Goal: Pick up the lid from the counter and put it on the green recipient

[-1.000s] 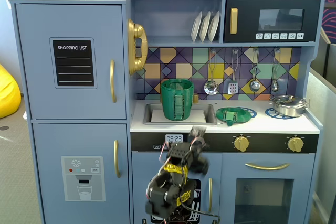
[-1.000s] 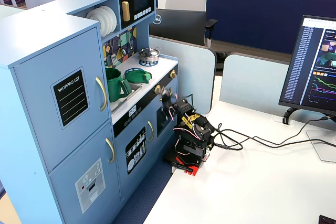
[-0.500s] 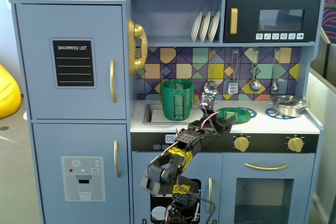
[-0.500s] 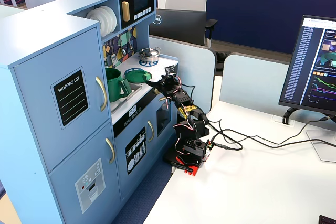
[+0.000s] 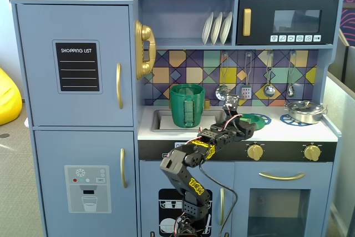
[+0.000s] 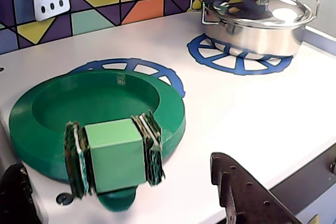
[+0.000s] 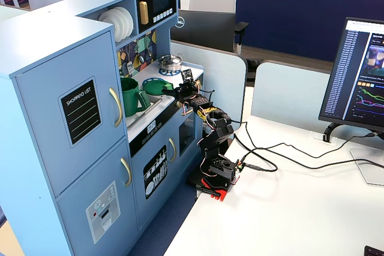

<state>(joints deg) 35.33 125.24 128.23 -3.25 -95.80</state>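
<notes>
The gripper grabs the lid by its light-green square handle next, to put the lid on the green recipient (image 5: 187, 105).
The lid (image 6: 100, 103) is a round green disc lying on the white counter over a blue burner ring (image 6: 152, 69). Its light-green block handle (image 6: 115, 153) sits at the near edge, between ribbed strips. My gripper (image 6: 115, 163) is open. Its two dark fingers stand wide on either side of the handle and do not touch it. In a fixed view the gripper (image 5: 244, 125) is right at the lid (image 5: 258, 120). The green recipient (image 5: 187, 105), a tall dark green pot, stands in the sink to the left. It also shows in the other fixed view (image 7: 129, 96).
A shiny silver pot (image 6: 254, 17) with its lid sits on the far right burner ring (image 6: 239, 61). Utensils hang on the tiled back wall (image 5: 244, 76). The sink (image 5: 161, 119) holds the green pot. The counter's front edge lies just under my fingers.
</notes>
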